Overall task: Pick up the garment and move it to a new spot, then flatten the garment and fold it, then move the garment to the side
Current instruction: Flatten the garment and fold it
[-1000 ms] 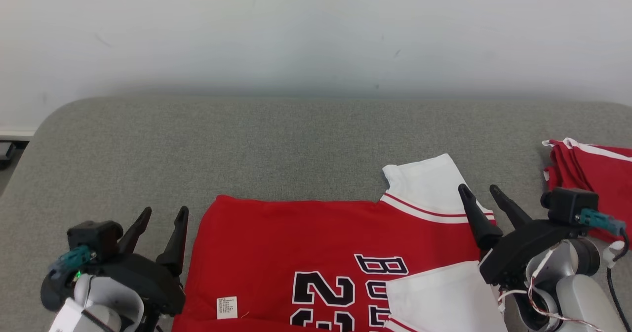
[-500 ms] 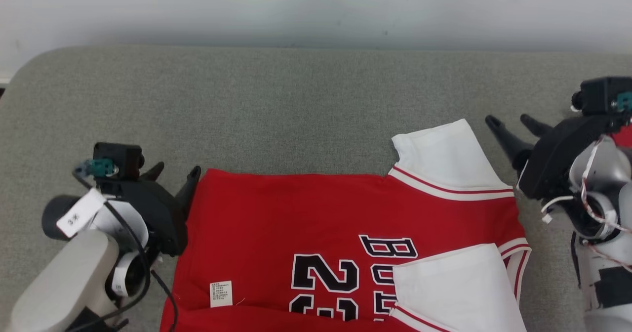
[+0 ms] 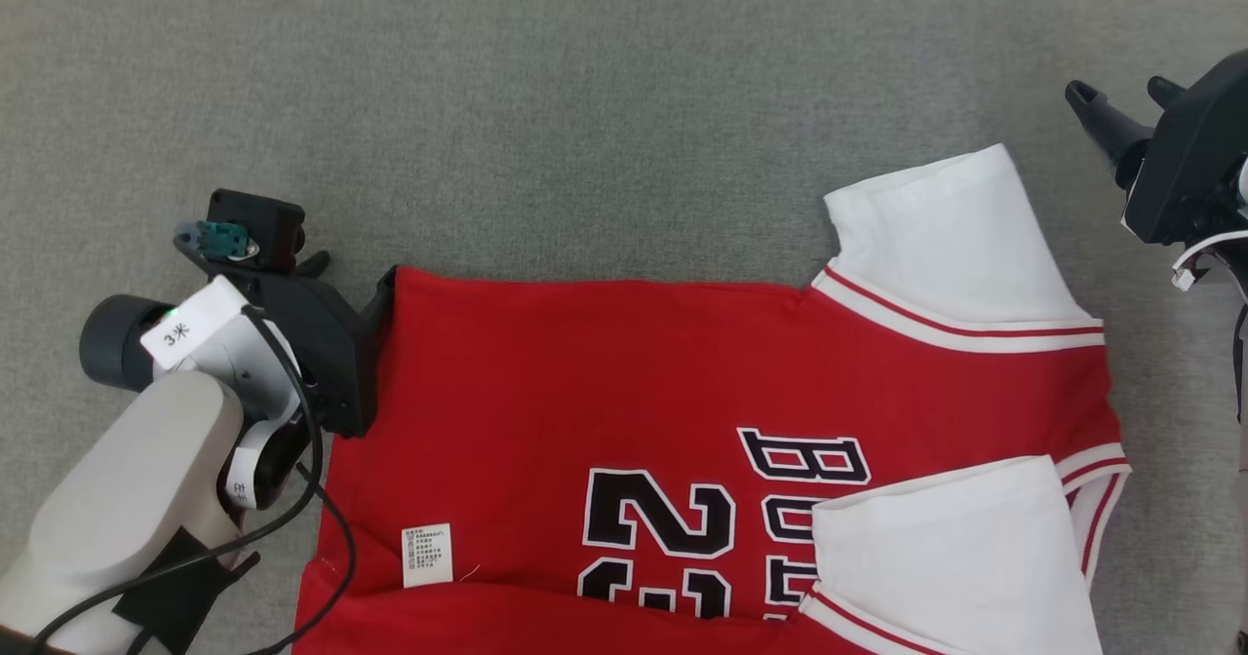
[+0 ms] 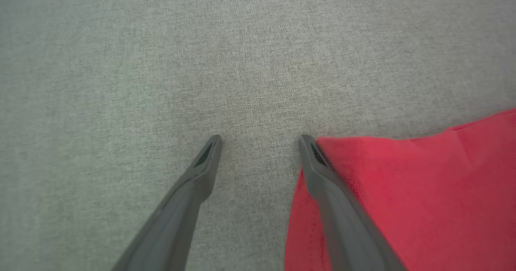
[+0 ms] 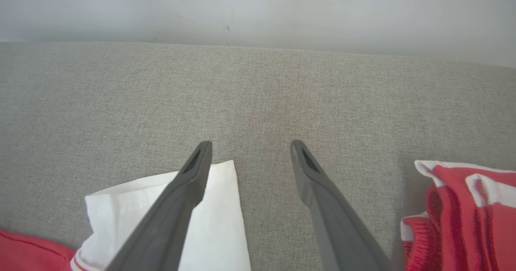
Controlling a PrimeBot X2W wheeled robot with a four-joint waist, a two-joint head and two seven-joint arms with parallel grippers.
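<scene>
My left gripper pinches the jersey by its red hem corner next, a free edge, since the jersey's wide body lies flat on the surface.
The garment is a red jersey with white sleeves and black lettering, spread flat on the grey padded surface. My left gripper is open at the jersey's far left corner. In the left wrist view its right finger lies along the edge of the red cloth, and the gap of the left gripper holds bare surface. My right gripper hangs open to the right of the far white sleeve. In the right wrist view the right gripper holds nothing, and the sleeve lies under its left finger.
A second red and white garment lies bunched to the right of my right gripper. A pale wall stands behind the surface's far edge. Bare grey surface stretches beyond the jersey.
The head camera has tilted down, so the wall has left its view. My left gripper reached forward to the jersey's far left corner. My right gripper swung out to the right, off the sleeve.
</scene>
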